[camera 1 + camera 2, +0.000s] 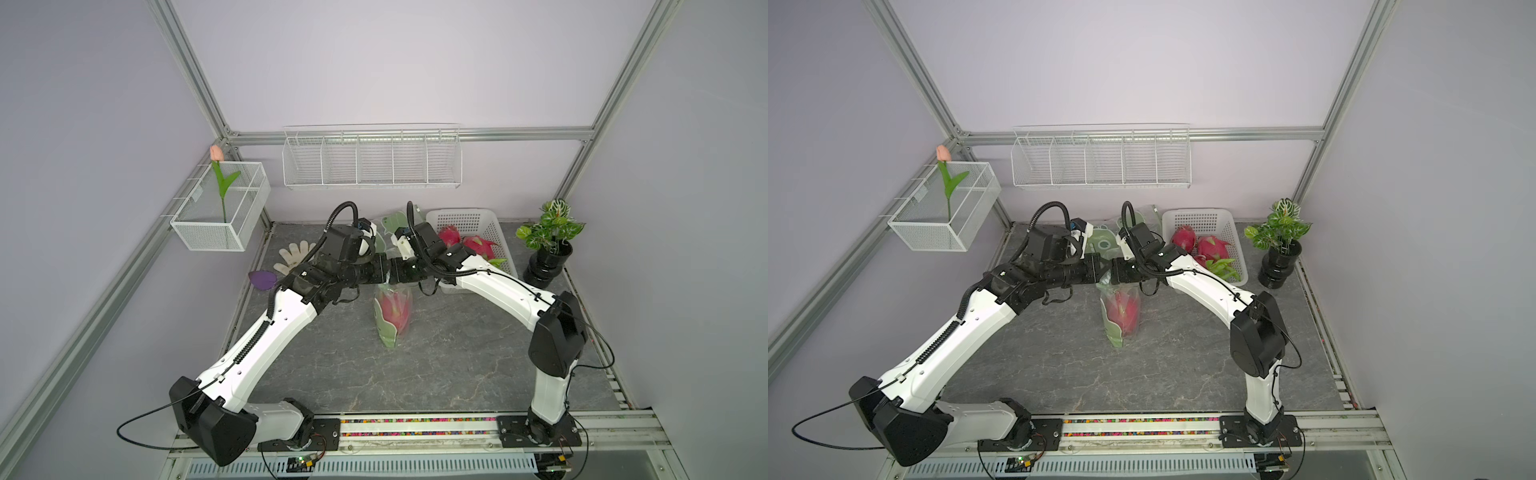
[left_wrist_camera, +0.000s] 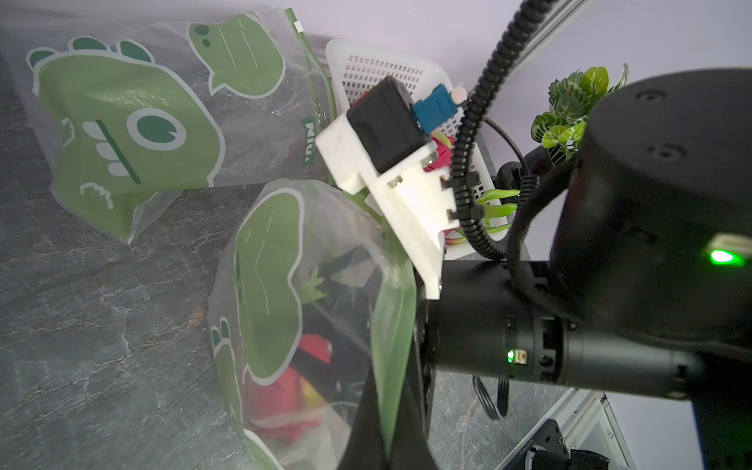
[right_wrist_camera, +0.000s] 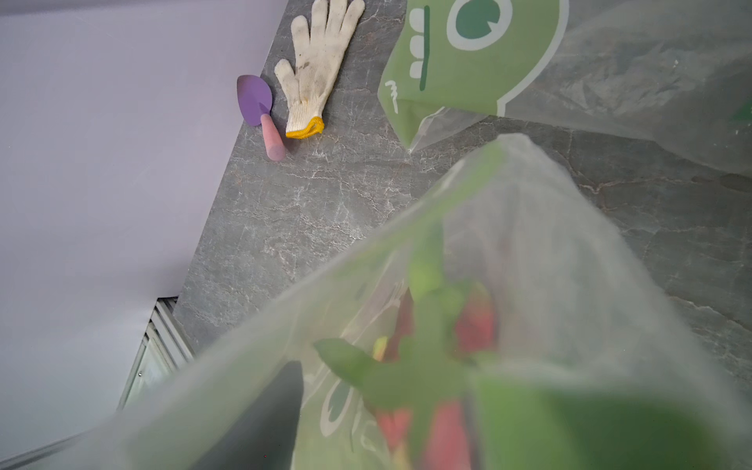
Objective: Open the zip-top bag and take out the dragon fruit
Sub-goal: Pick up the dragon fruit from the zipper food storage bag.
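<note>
Next, my right gripper picks up the dragon fruit by its green leafy end nearest the bag's opening to take it out body-last.
A clear zip-top bag [image 1: 392, 320] [image 1: 1121, 322] printed with a green dinosaur hangs upright over the middle of the table, with a magenta dragon fruit [image 1: 392, 307] [image 2: 280, 398] [image 3: 447, 427] inside. My left gripper [image 1: 380, 274] [image 2: 388, 415] is shut on the bag's green zip strip at the top. Facing it, my right gripper [image 1: 399, 274] [image 3: 378, 415] is at the same rim. One dark finger [image 3: 264, 419] stands far to the side behind the film, so the jaws are open; the other is hidden by green blur. Two more dragon fruits [image 1: 478, 245] [image 1: 1183, 237] lie in a white basket [image 1: 469, 216].
An empty dinosaur bag [image 2: 122, 122] [image 3: 468, 53] lies flat behind the arms. A white glove [image 1: 293, 255] and a purple trowel [image 1: 262, 279] lie at the back left. A potted plant [image 1: 548, 249] stands at the back right. Wire baskets [image 1: 370, 162] [image 1: 220, 212] hang on the walls.
</note>
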